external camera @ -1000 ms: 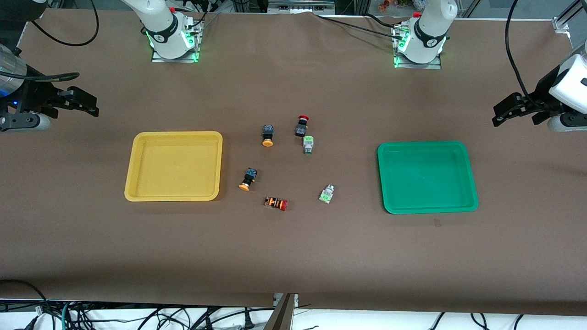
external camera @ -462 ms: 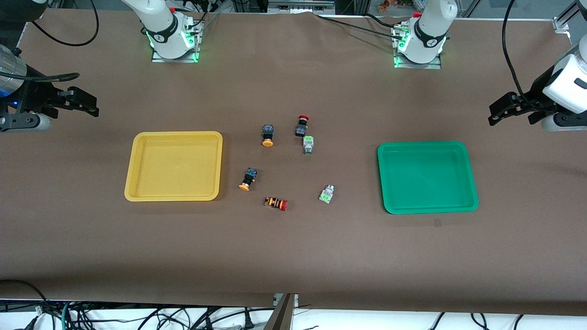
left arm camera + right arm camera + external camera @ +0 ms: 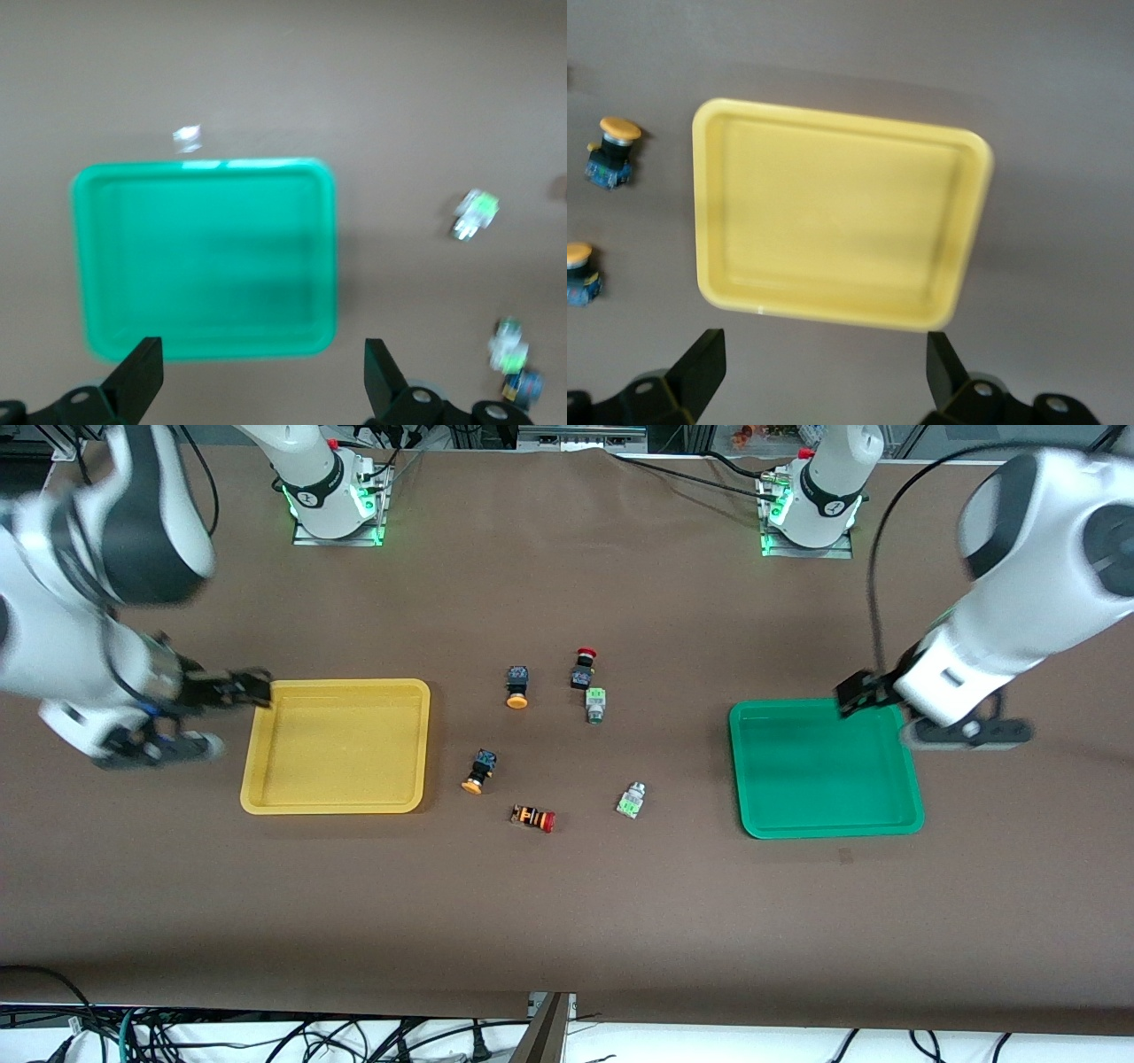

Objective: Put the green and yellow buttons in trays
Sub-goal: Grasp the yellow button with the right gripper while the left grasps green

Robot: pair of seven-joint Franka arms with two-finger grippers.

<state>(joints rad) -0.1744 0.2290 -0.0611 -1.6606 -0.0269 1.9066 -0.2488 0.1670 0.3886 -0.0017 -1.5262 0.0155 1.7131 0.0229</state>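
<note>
My left gripper is going to pick up the pale green button next, holding it by its square grey body [image 3: 595, 702] [image 3: 509, 347], to put it in the green tray.
Two yellow-capped buttons [image 3: 517, 687] [image 3: 479, 771] and two pale green buttons [image 3: 595, 705] [image 3: 631, 800] lie on the table between the trays. The yellow tray [image 3: 337, 684] lies toward the right arm's end and the green tray [image 3: 815, 703] toward the left arm's end; both hold nothing. My right gripper [image 3: 252, 688] is open and empty over the yellow tray's outer edge. My left gripper [image 3: 854, 695] is open and empty over the green tray's outer corner. The left wrist view shows its gripper [image 3: 262, 359], the green tray [image 3: 204, 165] and both green buttons [image 3: 476, 214] [image 3: 509, 343]. The right wrist view shows its gripper [image 3: 824, 350], the yellow tray [image 3: 833, 124] and both yellow buttons [image 3: 613, 150] [image 3: 580, 274].
A red-capped black switch [image 3: 582, 668] lies beside the farther green button. A red-capped orange-and-black striped switch [image 3: 533, 817] lies nearest the front camera. The arm bases [image 3: 328, 496] [image 3: 815, 505] stand along the table's top edge.
Both arms have swung in from the table's ends. The right gripper now hangs at the yellow tray's edge and the left gripper at the green tray's corner. The buttons have not moved.
</note>
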